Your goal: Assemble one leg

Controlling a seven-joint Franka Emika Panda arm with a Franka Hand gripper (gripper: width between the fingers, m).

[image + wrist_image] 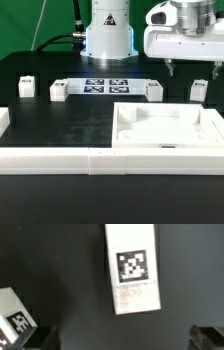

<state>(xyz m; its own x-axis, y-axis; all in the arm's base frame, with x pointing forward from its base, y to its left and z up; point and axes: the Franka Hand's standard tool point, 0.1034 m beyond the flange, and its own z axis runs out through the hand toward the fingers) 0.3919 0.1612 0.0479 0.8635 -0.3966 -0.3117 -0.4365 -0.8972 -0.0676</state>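
Note:
I will next grab the leg by its tagged end (pixel 199 91) (pixel 132 269) with my gripper, to put the leg together with the wide white tray-like piece.
Several legs, small white blocks with tags, lie on the black table: two at the exterior view's left (pixel 27 86) (pixel 58 92), one right of the marker board (pixel 153 90) and one at the far right (pixel 198 89). My gripper (pixel 193 68) hangs open and empty above the far-right leg, clear of it. In the wrist view that leg (pixel 133 269) is a long white block with a tag, lying ahead of my gripper (pixel 120 341). Another leg (pixel 14 317) shows at the edge. The dark fingertips (pixel 207 337) stand wide apart.
The marker board (pixel 108 87) lies in front of the robot base. The wide white tray-like piece (pixel 165 140) sits at the front right. Long white border rails (pixel 90 158) run along the front edge, and a short white piece (pixel 3 120) stands at the left.

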